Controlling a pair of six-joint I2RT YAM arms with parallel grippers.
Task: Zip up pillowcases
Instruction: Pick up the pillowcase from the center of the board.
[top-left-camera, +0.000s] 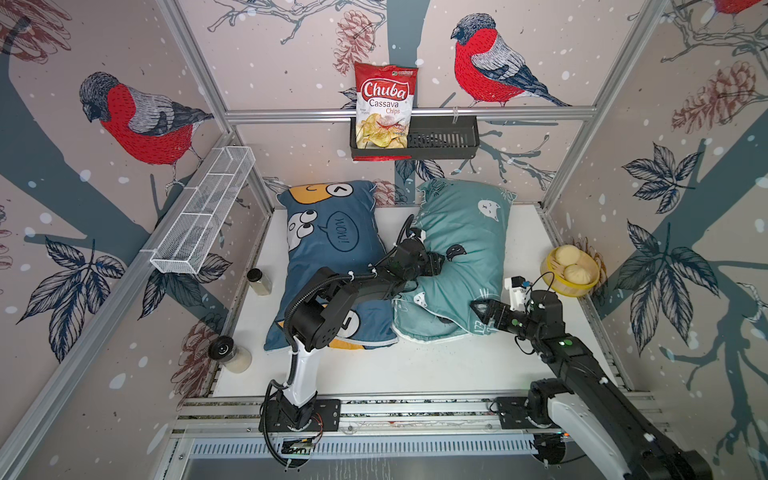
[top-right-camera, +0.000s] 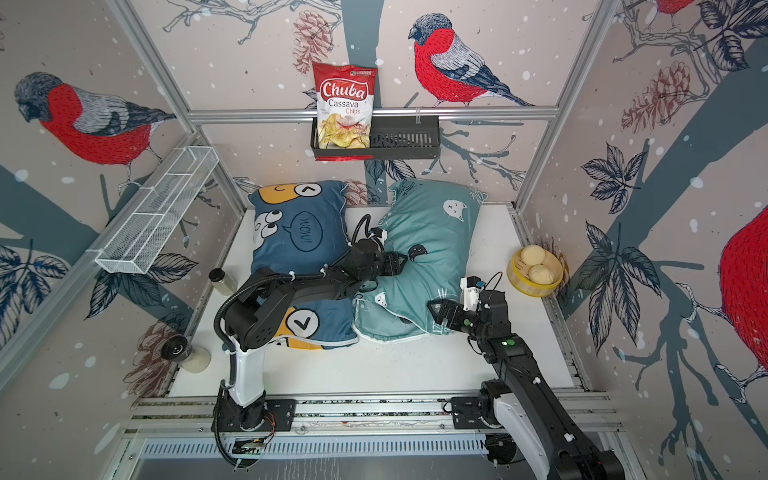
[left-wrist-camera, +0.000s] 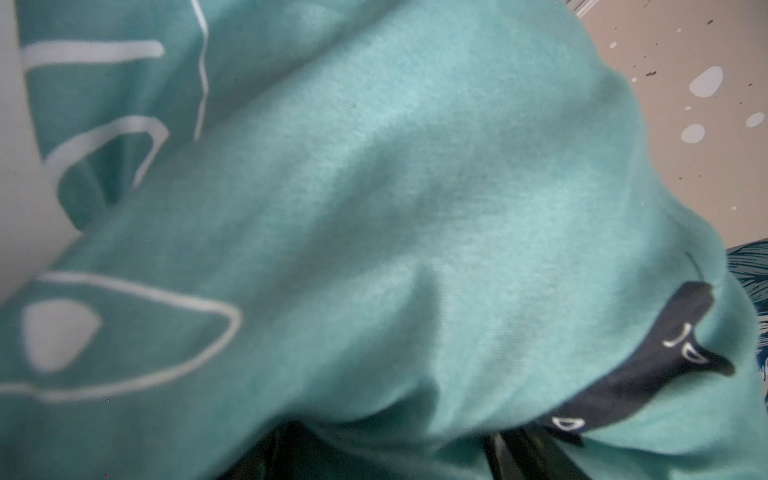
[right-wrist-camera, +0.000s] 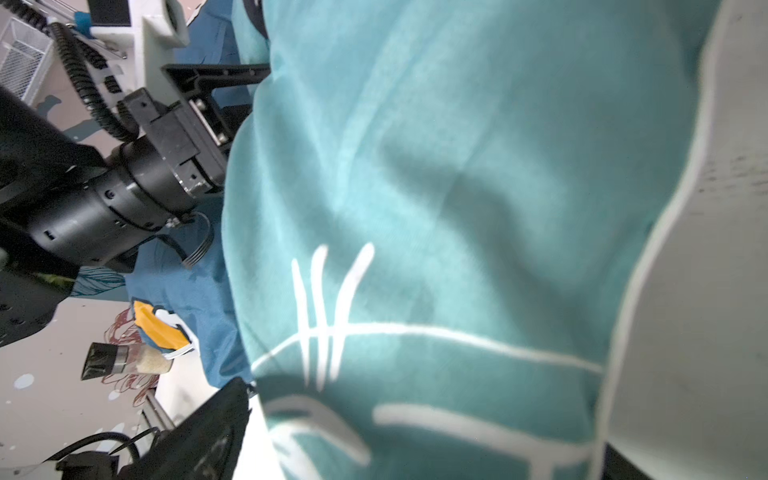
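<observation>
I will reach for the teal pillowcase with my right gripper and grab it by its front corner with the letters. The pillowcase's front edge will stay free to zip up.
Two pillowcases lie side by side on the white table. The dark blue one (top-left-camera: 332, 249) (top-right-camera: 299, 245) carries cartoon faces and a "WOW!" bubble. On its right is the teal one (top-left-camera: 469, 245) (top-right-camera: 436, 241) (left-wrist-camera: 415, 187) (right-wrist-camera: 457, 166) with small cats. My left gripper (top-left-camera: 438, 264) (top-right-camera: 401, 264) (left-wrist-camera: 395, 457) reaches over the blue pillow. It is shut on a bunched fold at the teal pillow's left edge, which is dented inward. My right gripper (top-left-camera: 478, 318) (top-right-camera: 434, 313) (right-wrist-camera: 415, 457) stands open at the teal pillow's front right corner, with lettered fabric between its jaws. No zipper shows.
A yellow bowl (top-left-camera: 582, 286) holding two buns sits at the table's right edge. Two jars (top-left-camera: 259, 281) (top-left-camera: 232, 353) stand left of the blue pillow. A chips bag (top-left-camera: 384, 106) sits in a black basket (top-left-camera: 444, 139) on the back wall. A white wire basket (top-left-camera: 203, 212) hangs on the left wall.
</observation>
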